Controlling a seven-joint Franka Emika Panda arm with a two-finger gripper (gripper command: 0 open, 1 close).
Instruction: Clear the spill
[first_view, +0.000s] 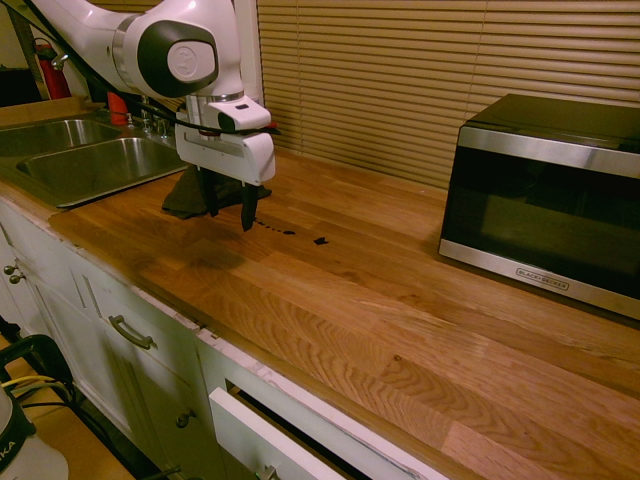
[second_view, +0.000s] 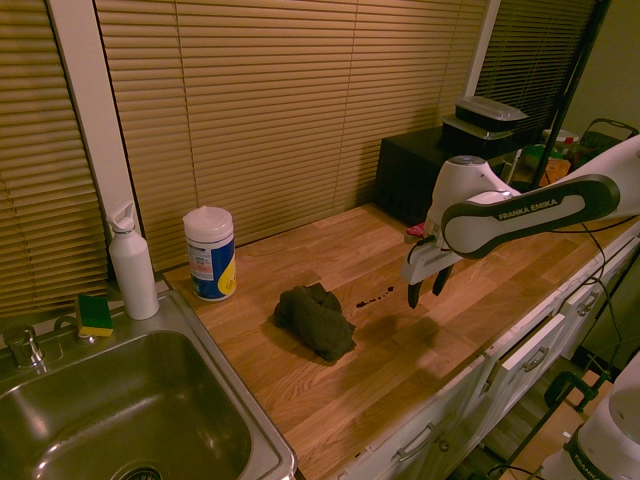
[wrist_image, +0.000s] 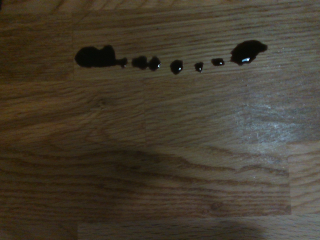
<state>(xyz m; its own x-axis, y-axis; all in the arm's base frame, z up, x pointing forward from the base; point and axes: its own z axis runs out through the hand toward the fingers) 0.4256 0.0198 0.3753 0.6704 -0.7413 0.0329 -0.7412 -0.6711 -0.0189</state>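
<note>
The robot's gripper should next grab the crumpled cloth by its gathered, raised top (first_view: 192, 178), since the cloth's edges lie slack on the counter. Then it can clear the spill.
The spill (first_view: 286, 231) is a short row of small black drops on the wooden countertop (first_view: 400, 330); it also shows in the second exterior view (second_view: 375, 298). In the wrist view the spill (wrist_image: 176, 66) reads as several drops between two larger blots. A crumpled dark cloth (first_view: 188, 198) lies on the counter just beside the drops, toward the sink; it is plain in the second exterior view (second_view: 315, 320). My gripper (first_view: 231, 208) hangs open and empty a little above the counter, next to the spill and near the cloth. From the other side the gripper (second_view: 427, 291) hovers past the drops, away from the cloth.
A steel sink (first_view: 95, 165) is set into the counter's end, with a sponge (second_view: 95, 315), a white bottle (second_view: 133, 265) and a wipes canister (second_view: 210, 253) beside it. A microwave (first_view: 545, 200) stands at the other end. Blinds back the counter; drawers sit below its front edge.
</note>
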